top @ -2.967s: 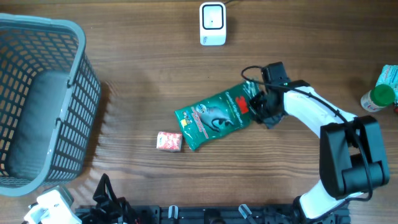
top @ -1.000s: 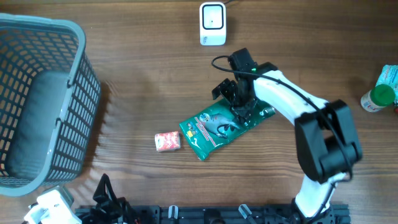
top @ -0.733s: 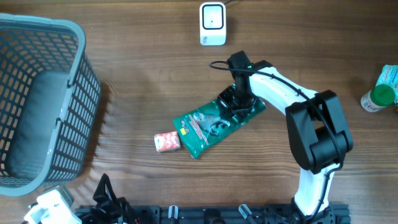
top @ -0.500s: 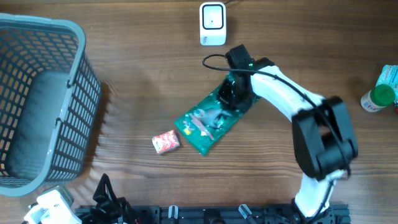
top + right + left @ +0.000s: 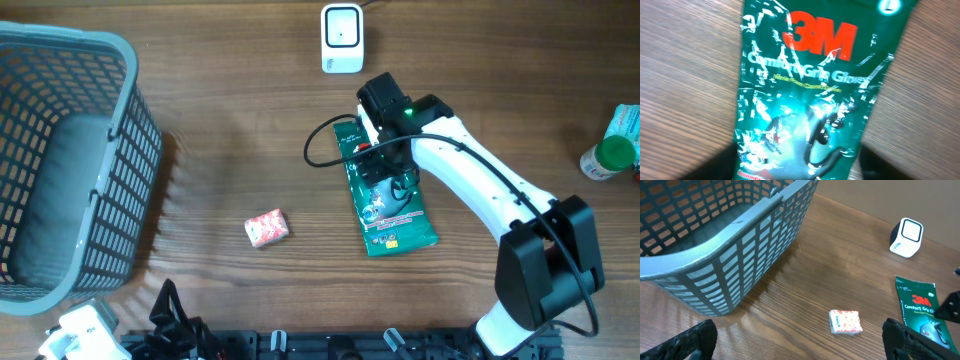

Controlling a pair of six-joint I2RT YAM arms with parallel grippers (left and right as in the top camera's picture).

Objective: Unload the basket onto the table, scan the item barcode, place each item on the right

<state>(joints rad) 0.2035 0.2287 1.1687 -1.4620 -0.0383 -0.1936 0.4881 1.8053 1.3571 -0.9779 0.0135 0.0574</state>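
Note:
My right gripper pinches the green gloves packet across its middle next, leaving its bottom side free to face the scanner point(image 5: 341, 38).
The item, a green 3M gloves packet point(image 5: 395, 215), lies flat on the table with its printed front up and its top towards the white scanner point(image 5: 341, 38). No barcode shows on it. My right gripper point(image 5: 378, 160) hovers over the packet's upper half. In the right wrist view the packet point(image 5: 815, 90) fills the middle of the frame, with bare wood on both sides, and the right gripper point(image 5: 802, 167) is open with its dark fingers point(image 5: 715, 165) standing on either side of the packet. My left gripper point(image 5: 802, 347) is open over bare wood at the near left, holding nothing.
A small red-and-white pack point(image 5: 267, 228) lies left of the packet. A large grey basket point(image 5: 120, 120) fills the left side. A green-capped bottle point(image 5: 608, 155) and a green packet point(image 5: 628, 118) stand at the right edge.
The right arm has turned the gloves packet from a slant to upright and shifted it right, away from the small pack. Its jaws closed and then opened wide again. The left arm has not moved.

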